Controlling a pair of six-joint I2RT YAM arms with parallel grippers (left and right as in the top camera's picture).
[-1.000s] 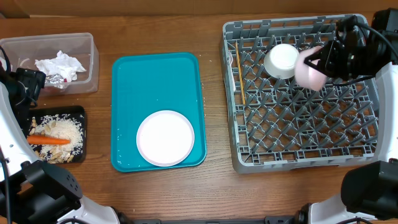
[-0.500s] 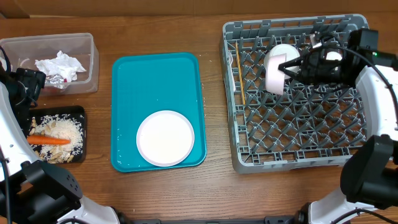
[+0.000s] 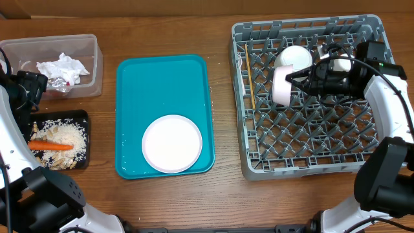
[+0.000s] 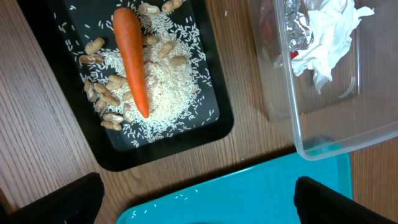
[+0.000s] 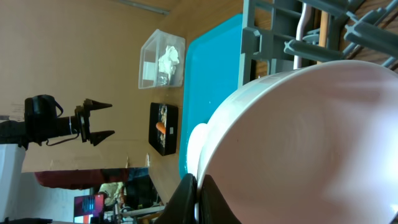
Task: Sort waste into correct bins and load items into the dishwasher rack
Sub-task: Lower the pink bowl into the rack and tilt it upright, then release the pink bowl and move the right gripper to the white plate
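The upper edge of the pink bowl (image 3: 280,87) (image 5: 311,137) overlaps the seated white bowl. My right gripper should keep holding the pink bowl and move it about 8 cm to the right and about 1 cm down, until it leans among the rack's open wires, before letting go.
My right gripper (image 3: 299,81) is shut on the rim of a pink bowl (image 3: 280,87), held on edge over the grey dishwasher rack (image 3: 310,142), just below a white bowl (image 3: 294,55) that sits in the rack. In the right wrist view the pink bowl (image 5: 311,137) fills the right half of the frame, with the fingers (image 5: 199,186) pinching its rim. A white plate (image 3: 172,143) lies on the teal tray (image 3: 162,84). My left gripper (image 4: 199,199) is open and empty above the tray's edge, near the black food tray (image 4: 205,134).
The black food tray (image 3: 83,116) holds rice, peanuts and a carrot (image 3: 50,145). A clear bin (image 3: 90,45) holds crumpled tissue (image 3: 61,66) and foil. A wooden stick (image 3: 246,74) lies along the rack's left side.
My right gripper has moved left across the rack with the pink bowl, turning it onto its edge beside the white bowl. The left arm has not moved.
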